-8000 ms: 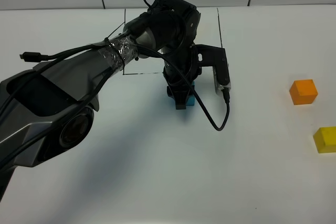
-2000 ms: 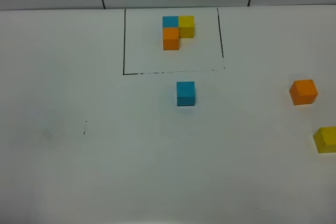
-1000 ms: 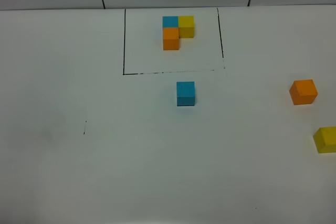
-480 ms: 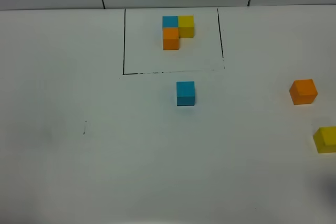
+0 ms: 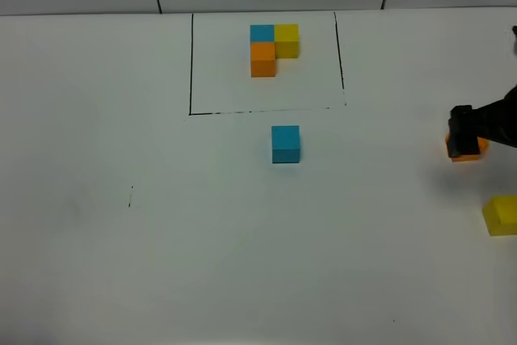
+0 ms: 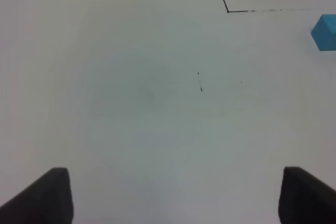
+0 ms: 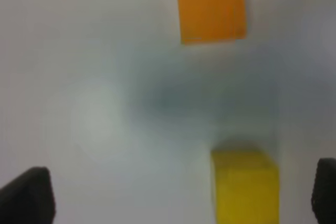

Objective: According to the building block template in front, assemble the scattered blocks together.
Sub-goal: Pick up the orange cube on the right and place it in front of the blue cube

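My right gripper grabs the scattered orange cube by its opposite sides next, to join it to the scattered blue cube (image 5: 285,144).
The building block template (image 5: 273,46) is an L of blue, yellow and orange cubes inside a drawn black frame (image 5: 191,62) at the back middle. Of the scattered blocks, the blue cube (image 5: 285,144) sits just in front of the frame. The orange cube (image 5: 481,145) is at the right, partly hidden by my right gripper (image 5: 464,132) above it. The yellow cube (image 5: 501,215) lies nearer, at the right edge. In the right wrist view, blurred, the right gripper (image 7: 176,192) is open and empty, with the orange cube (image 7: 211,6) and the yellow cube (image 7: 245,184) below. My left gripper (image 6: 178,195) is open and empty over bare table.
The white table (image 5: 161,240) runs to a tiled wall at the back. The left wrist view shows the frame's corner (image 6: 227,10), the blue cube (image 6: 325,32) and a small black mark (image 6: 200,88).
The left arm, over the blue cube eight seconds ago, has left the view. In the last half second my right arm has come in from the right edge over the orange cube.
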### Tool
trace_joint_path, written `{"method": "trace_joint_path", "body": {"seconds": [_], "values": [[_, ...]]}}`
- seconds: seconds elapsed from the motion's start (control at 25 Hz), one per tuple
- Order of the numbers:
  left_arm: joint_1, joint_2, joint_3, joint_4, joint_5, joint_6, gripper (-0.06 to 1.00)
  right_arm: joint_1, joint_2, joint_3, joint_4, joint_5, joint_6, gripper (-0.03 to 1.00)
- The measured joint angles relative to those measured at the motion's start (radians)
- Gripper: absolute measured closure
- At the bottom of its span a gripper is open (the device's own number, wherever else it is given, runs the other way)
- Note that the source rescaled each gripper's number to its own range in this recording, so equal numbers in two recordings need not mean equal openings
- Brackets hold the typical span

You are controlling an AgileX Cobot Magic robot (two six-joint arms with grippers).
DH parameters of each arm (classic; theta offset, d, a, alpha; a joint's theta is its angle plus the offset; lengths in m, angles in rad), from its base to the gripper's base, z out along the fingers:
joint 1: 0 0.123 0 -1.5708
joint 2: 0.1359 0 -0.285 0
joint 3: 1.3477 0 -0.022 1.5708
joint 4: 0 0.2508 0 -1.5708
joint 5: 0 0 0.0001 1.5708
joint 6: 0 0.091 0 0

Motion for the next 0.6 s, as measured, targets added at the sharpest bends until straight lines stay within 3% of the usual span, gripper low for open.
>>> {"method": "trace_joint_path", "body": {"seconds": [0.28,0.6], "values": [[0.000,0.000,0.000,0.000,0.000,0.000,0.25,-0.017,0.208,-0.163,0.020,-0.002,-0.119,-0.02],[0.000,0.000,0.000,0.000,0.000,0.000,0.25,-0.107,0.327,-0.231,0.147,-0.006,-0.272,-0.02]]}}
